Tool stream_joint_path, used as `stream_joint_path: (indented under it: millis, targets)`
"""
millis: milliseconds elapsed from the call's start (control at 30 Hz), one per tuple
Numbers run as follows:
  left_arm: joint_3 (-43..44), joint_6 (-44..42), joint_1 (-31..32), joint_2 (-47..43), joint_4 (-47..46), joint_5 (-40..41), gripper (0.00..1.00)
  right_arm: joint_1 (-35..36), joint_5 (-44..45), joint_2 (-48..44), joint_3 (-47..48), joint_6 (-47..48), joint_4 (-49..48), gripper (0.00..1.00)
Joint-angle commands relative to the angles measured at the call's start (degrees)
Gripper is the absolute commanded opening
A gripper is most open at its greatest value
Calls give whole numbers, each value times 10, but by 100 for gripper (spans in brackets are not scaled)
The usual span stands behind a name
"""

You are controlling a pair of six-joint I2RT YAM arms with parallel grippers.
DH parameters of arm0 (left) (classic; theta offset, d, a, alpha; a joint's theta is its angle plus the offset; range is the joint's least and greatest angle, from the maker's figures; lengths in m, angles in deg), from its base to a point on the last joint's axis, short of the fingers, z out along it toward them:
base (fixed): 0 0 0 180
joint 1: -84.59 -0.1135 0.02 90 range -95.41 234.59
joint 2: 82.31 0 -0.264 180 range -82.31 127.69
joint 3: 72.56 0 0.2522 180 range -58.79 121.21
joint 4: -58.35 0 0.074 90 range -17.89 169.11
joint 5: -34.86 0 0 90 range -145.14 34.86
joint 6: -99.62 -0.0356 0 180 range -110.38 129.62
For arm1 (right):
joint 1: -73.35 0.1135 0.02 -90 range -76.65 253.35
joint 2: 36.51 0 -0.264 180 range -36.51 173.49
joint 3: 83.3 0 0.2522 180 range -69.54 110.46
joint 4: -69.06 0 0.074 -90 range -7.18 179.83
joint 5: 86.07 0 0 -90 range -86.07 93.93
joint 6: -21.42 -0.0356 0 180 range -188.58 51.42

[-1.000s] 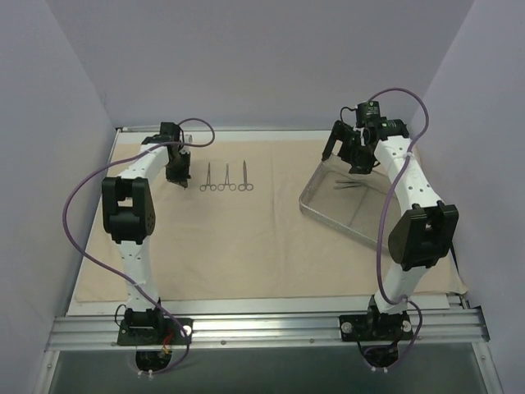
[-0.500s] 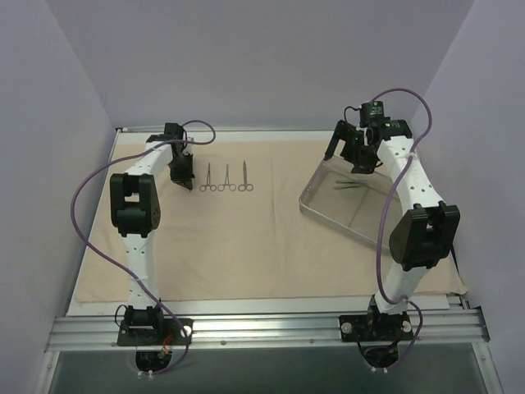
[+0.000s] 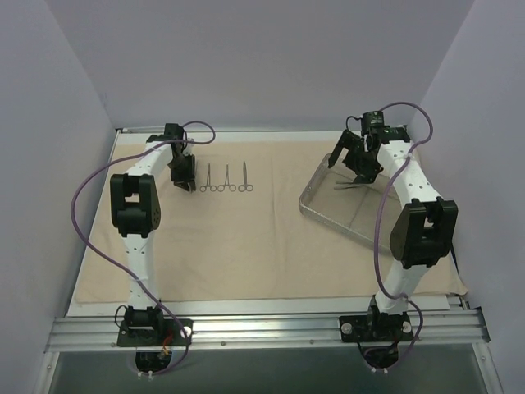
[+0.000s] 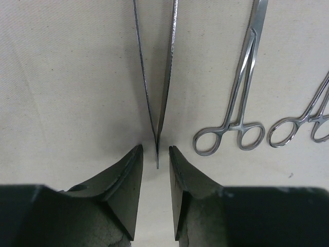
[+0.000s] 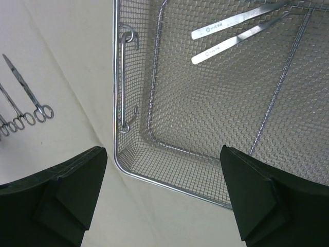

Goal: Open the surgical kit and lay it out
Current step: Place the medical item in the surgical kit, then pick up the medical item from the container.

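Observation:
The metal tweezers [image 3: 346, 186] would stay in the mesh tray if my right gripper lifted now: its fingers are wide open short of them.
The beige cloth [image 3: 246, 238] lies spread over the table. Two ring-handled forceps [image 3: 226, 177] and a pair of scissors lie side by side on it at the back left. My left gripper [image 3: 182, 178] is low just left of them. In the left wrist view it [image 4: 155, 148] is narrowly open, its tips either side of the joined end of a pair of tweezers [image 4: 164, 92] lying flat on the cloth; forceps [image 4: 255, 25] lie to the right. My right gripper [image 5: 163, 149] is wide open and empty above the far left part of a wire-mesh tray [image 5: 114, 77]. Two more pairs of tweezers [image 5: 231, 20] lie in that tray.
The mesh tray [image 3: 336, 224] sits at an angle at the back right, with the tweezers [image 3: 349, 184] in its far part. Grey walls close in the left, back and right sides. A metal rail [image 3: 262, 328] runs along the near edge.
The left arm's elbow swung inward a second ago, while its gripper stayed by the tweezers. The right gripper shifted slightly right over the tray. Nothing was picked up.

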Motion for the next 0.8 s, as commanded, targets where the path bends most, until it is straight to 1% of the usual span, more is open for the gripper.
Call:
stream_joint_path:
  millis: [0,100,133,167,300,367,433,467,600,767]
  targets:
    - [16,5,-3,-20,21,-7,36,-14,38,23,-8,-43,-15,97]
    - [29,16,-4,-52,34,-9,38,-18,78,53,-5,-66,-26,88]
    - [26,24,-4,-79,24,-14,40,-19,95,68,-6,-81,-33,82]
    - [23,30,-4,-94,19,-20,43,-18,103,77,-6,-88,-44,81]
    - [-2,58,9,-171,-3,-42,46,-18,164,126,17,-117,-46,76]
    - [-13,65,14,-191,-10,-62,46,-19,201,145,28,-138,-43,68]
    - [-28,72,23,-212,-18,-77,46,-19,218,157,36,-147,-44,56]
    - [-32,72,25,-216,-19,-89,46,-18,233,162,41,-153,-41,56]
    - [-43,69,28,-245,-15,-97,46,-19,252,183,51,-149,-41,56]
    - [-64,69,28,-266,-16,-104,46,-21,248,207,49,-153,-54,55]
